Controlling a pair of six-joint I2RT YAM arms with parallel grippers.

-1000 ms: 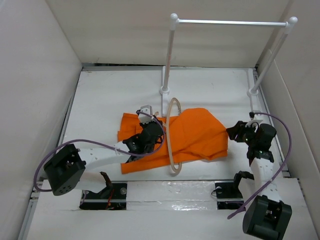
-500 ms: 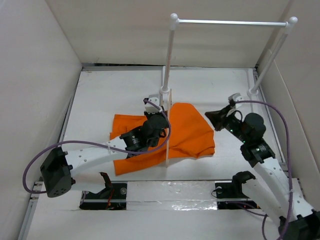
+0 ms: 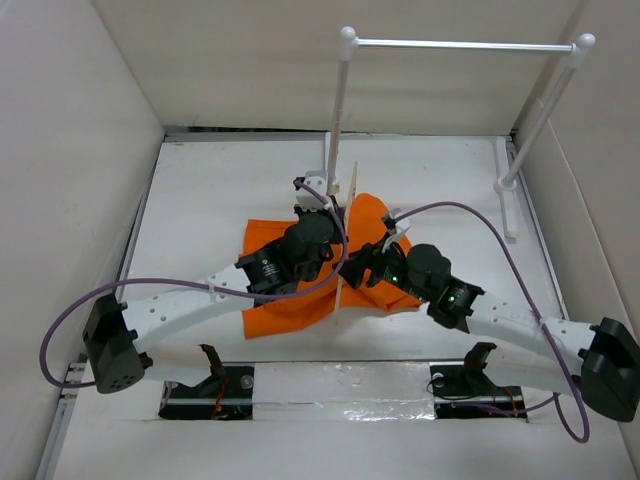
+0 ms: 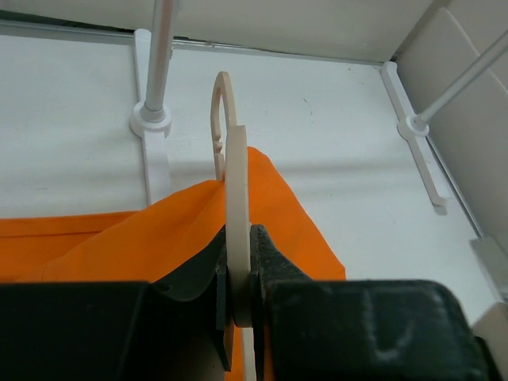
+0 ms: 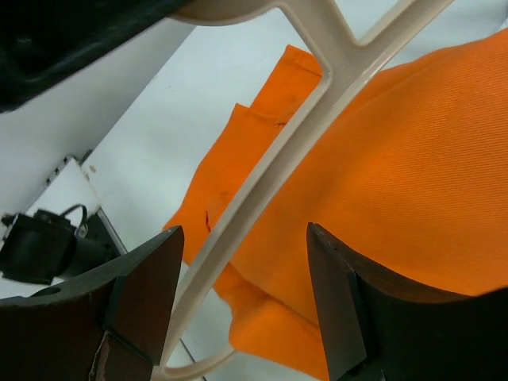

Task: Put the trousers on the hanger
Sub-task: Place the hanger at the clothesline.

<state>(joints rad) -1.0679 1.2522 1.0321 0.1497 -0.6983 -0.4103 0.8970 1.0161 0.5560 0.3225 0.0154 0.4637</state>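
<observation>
The robot's right gripper should next grab the beige hanger's bar [image 3: 341,277], away from the hook, so that the hook stays free to hang on the rod.
The orange trousers [image 3: 290,300] lie folded on the white table, partly under both arms. They also show in the left wrist view [image 4: 119,246] and the right wrist view [image 5: 413,182]. The beige hanger [image 3: 341,250] stands on edge across them, hook up, one rounded end toward the rack. My left gripper [image 3: 332,222] is shut on the hanger [image 4: 238,206]'s hook. My right gripper [image 3: 362,268] is open just right of the hanger, over the trousers. In its wrist view the hanger bar [image 5: 270,182] crosses between the open fingers [image 5: 147,286], untouched.
A white rack with a metal rod [image 3: 460,45] stands at the back, its left post base [image 3: 328,180] just beyond the hanger's rounded end. White walls enclose the table on three sides. Arm bases sit at the near edge.
The left gripper has carried the upright hanger farther back and right. The right arm has swung from the right side in to the hanger, over the trousers. The trousers have bunched toward the middle.
</observation>
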